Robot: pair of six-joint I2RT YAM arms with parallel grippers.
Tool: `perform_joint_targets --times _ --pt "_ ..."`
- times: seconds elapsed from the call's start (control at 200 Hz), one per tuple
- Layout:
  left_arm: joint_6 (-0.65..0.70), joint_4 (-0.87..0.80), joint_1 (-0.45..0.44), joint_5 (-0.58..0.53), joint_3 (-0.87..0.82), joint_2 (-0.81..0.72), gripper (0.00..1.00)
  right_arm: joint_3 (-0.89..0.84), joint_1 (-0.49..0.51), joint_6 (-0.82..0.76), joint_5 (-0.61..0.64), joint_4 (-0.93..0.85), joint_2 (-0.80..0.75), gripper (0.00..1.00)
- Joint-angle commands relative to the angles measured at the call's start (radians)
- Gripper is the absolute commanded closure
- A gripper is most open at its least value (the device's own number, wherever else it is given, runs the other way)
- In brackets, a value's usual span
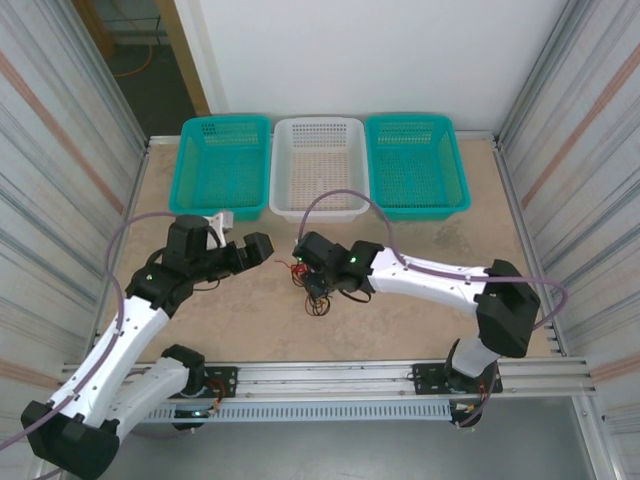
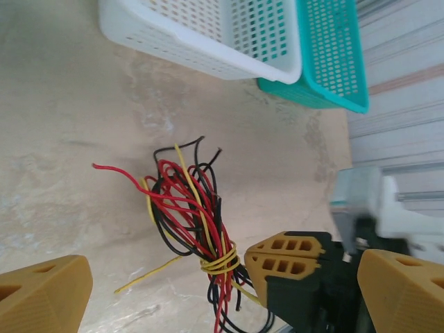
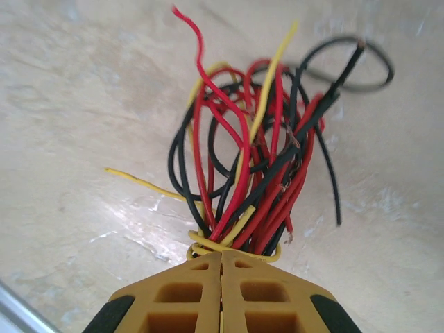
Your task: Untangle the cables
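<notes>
The wrap needs to stay free to untangle. My left gripper should next grab the cables by the fanned-out end beyond the yellow wrap [image 1: 297,270] [image 2: 184,194].
The cables [image 1: 312,288] are a bunch of thin red, black and yellow wires lying on the table, tied in the middle by a few turns of yellow wire [image 2: 223,262]. My right gripper [image 3: 221,258] is shut at that yellow wrap, with a yellow strand pinched between its closed fingertips [image 2: 283,255]. The loose ends of the cables [image 3: 257,146] fan out beyond it. My left gripper [image 2: 222,295] stands wide open, still short of the bunch and touching nothing. From above, the left gripper [image 1: 243,243] is just left of the right gripper [image 1: 305,262].
Three baskets line the back edge: teal [image 1: 222,165], white [image 1: 320,165] and teal [image 1: 415,165]. The white basket [image 2: 208,35] and a teal one [image 2: 333,66] lie beyond the bunch. Ribbed metal walls close both sides. A rail [image 1: 330,375] runs along the near edge.
</notes>
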Motion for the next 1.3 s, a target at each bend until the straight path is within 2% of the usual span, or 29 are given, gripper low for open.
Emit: perform_joint_targets --times 0.0,0.215,0.386,0.471,0.872,1.097,1.187,1.298 --pt "-0.016 0.086 -0.004 0.093 -0.002 0.014 0.01 0.079 0.012 -0.142 0.025 -0.093 -0.069 1.0" --pt "-0.097 0.133 -0.004 0.127 -0.045 0.052 0.01 0.21 0.043 -0.248 0.053 -0.174 -0.097 1.0" --pt "-0.289 0.35 -0.007 0.226 -0.169 0.045 0.01 0.282 0.073 -0.298 0.055 -0.191 -0.099 1.0" --pt "-0.342 0.42 -0.005 0.24 -0.199 0.034 0.01 0.31 0.087 -0.313 0.049 -0.201 -0.088 1.0" --pt "-0.377 0.488 -0.006 0.259 -0.241 0.08 0.01 0.405 0.132 -0.366 -0.004 -0.209 0.0 1.0" --pt "-0.395 0.535 -0.008 0.279 -0.241 0.104 0.01 0.449 0.148 -0.389 0.009 -0.224 0.043 1.0" --pt "-0.404 0.545 -0.011 0.287 -0.245 0.123 0.05 0.447 0.148 -0.393 0.018 -0.212 0.043 1.0" --pt "-0.419 0.568 -0.015 0.304 -0.254 0.15 0.15 0.446 0.15 -0.395 0.021 -0.198 0.04 1.0"
